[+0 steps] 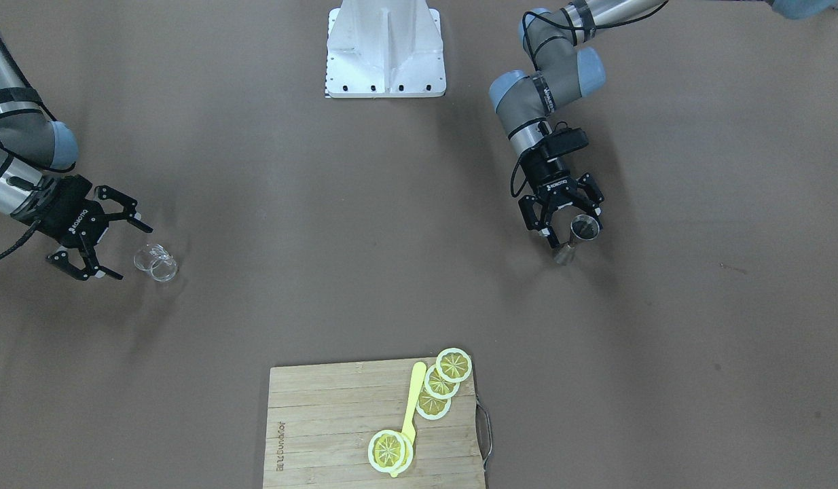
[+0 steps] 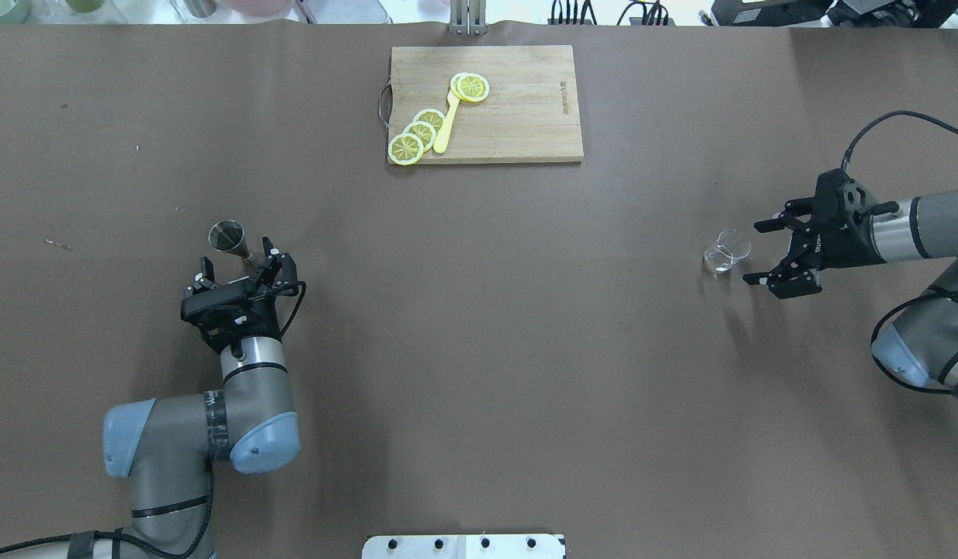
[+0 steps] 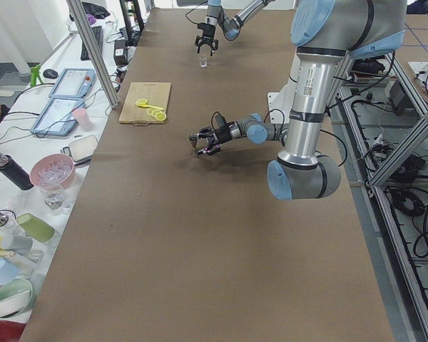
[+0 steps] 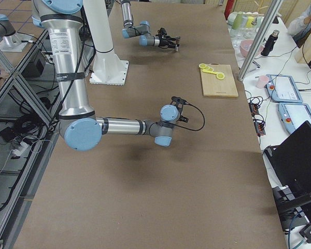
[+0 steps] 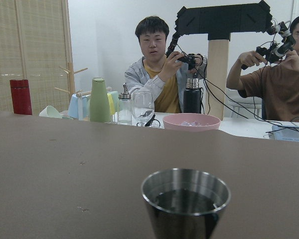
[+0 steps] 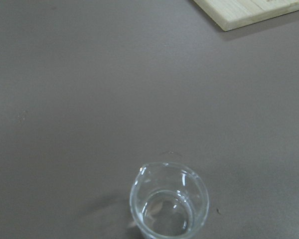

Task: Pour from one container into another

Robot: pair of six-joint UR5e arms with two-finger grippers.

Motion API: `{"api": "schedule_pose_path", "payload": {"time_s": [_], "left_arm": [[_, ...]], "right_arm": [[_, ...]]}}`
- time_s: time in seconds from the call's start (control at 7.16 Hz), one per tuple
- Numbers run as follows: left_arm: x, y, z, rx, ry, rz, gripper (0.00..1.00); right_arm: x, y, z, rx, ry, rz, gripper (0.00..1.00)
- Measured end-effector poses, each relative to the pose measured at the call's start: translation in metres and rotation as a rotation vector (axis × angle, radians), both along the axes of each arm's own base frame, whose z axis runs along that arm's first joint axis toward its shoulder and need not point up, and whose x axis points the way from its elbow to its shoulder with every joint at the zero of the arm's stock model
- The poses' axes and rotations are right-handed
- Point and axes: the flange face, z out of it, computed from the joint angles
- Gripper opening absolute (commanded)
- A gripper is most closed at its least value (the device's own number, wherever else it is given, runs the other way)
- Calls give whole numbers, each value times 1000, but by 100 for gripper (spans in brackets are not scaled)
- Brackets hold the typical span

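Observation:
The left gripper grips the jigger by its narrow middle (image 1: 574, 239) next, which leaves the steel jigger's wide opening (image 1: 585, 227) free to receive the pour.
A steel jigger (image 2: 227, 235) stands upright on the brown table and fills the bottom of the left wrist view (image 5: 185, 201), dark inside. My left gripper (image 2: 240, 264) is open, with its fingers on either side of the jigger's narrow waist (image 1: 574, 239). A small clear glass beaker (image 2: 727, 250) stands near the table's right side; the right wrist view shows it (image 6: 169, 201) from above, looking clear inside. Just behind it, my right gripper (image 2: 754, 253) is open and holds nothing, its fingertips short of the glass (image 1: 157, 263).
A wooden cutting board (image 2: 518, 109) lies at the far middle edge with lemon slices (image 2: 417, 133) and a yellow utensil (image 2: 446, 124) on it. The robot's white base plate (image 1: 385, 68) is at the near edge. Cups, bottles and operators are beyond the table's far edge.

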Motion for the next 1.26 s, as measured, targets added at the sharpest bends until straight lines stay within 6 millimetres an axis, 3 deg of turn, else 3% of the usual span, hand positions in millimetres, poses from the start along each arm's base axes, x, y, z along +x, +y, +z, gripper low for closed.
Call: {"api": "schedule_pose_path", "payload": {"time_s": [0.7, 1.26], "left_arm": [[12, -6, 11, 24, -54, -13, 70], [13, -7, 14, 28, -66, -16, 43]], "right_arm": [[-6, 0, -3, 0, -4, -10, 100], [-6, 0, -4, 2, -7, -13, 100]]}}
